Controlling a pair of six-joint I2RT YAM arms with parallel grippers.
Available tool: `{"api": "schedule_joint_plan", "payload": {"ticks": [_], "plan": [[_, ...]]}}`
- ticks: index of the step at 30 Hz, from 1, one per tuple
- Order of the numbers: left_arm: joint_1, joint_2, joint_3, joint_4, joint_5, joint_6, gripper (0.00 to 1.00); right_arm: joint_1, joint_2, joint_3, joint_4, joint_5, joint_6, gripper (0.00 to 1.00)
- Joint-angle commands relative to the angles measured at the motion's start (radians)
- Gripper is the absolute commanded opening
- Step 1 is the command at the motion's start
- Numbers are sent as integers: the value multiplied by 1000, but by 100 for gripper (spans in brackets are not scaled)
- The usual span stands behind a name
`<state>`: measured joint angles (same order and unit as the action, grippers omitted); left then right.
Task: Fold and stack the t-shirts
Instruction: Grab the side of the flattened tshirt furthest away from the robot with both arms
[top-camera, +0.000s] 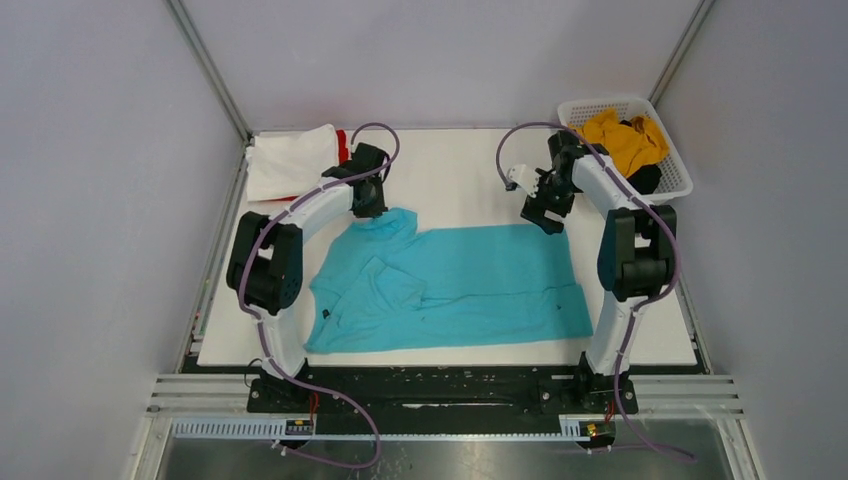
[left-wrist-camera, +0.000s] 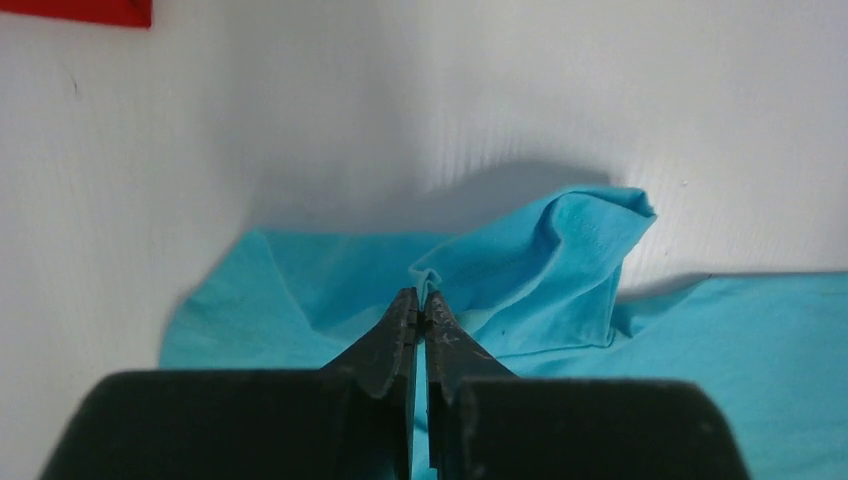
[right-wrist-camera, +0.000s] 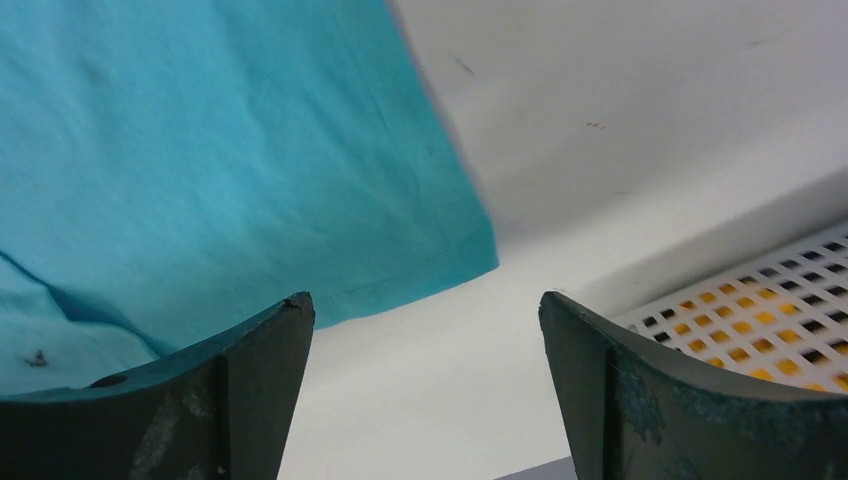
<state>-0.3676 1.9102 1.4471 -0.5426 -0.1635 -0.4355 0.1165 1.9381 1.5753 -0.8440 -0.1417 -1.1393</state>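
Observation:
The turquoise t-shirt's far corner (top-camera: 562, 232) (right-wrist-camera: 478, 252) is near the basket. My right gripper needs to grab it next so that the t-shirt's far edge folds over evenly.
A turquoise t-shirt (top-camera: 450, 285) lies spread across the table's middle, rumpled at its left end. My left gripper (top-camera: 372, 207) is shut on a pinched fold of that turquoise cloth (left-wrist-camera: 470, 275) at the shirt's far left corner, lifting it slightly. My right gripper (top-camera: 548, 217) hovers open over the shirt's far right corner (right-wrist-camera: 440, 250), nothing between its fingers (right-wrist-camera: 265, 340). A folded white t-shirt (top-camera: 290, 160) lies at the back left with a red t-shirt (top-camera: 342, 145) peeking from under it. Mustard-yellow (top-camera: 625, 140) and black (top-camera: 645, 178) t-shirts sit in the basket.
The white lattice basket (top-camera: 675, 160) stands at the back right, close to my right arm, its wall (right-wrist-camera: 760, 300) showing in the right wrist view. A strip of red cloth (left-wrist-camera: 75, 10) shows at the top left of the left wrist view. Grey walls enclose the table.

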Motion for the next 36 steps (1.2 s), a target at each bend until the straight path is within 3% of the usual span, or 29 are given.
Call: {"api": "schedule_joint_plan", "payload": {"ticks": [1, 12, 16, 22, 25, 27, 29, 36], "plan": [[-6, -91, -44, 56, -26, -28, 0, -18, 87, 108, -105, 17, -112, 88], [-17, -145, -86, 58, -72, -38, 0, -61, 295, 242, -111, 24, -49, 69], [-20, -165, -94, 56, -86, -44, 0, -64, 309, 232, -119, 44, -56, 57], [-26, -208, -124, 56, -106, -49, 0, -65, 291, 227, -164, 51, -67, 45], [-28, -230, -138, 57, -112, -53, 0, -65, 251, 171, -164, 36, -104, 33], [-32, -242, -146, 58, -108, -56, 0, -64, 227, 136, -135, 37, -116, 17], [-39, -263, -161, 59, -106, -58, 0, -63, 196, 108, -107, 25, -124, 9], [-66, -409, -285, 60, -131, -92, 0, -48, 13, -34, -30, -4, -204, 0]]}}
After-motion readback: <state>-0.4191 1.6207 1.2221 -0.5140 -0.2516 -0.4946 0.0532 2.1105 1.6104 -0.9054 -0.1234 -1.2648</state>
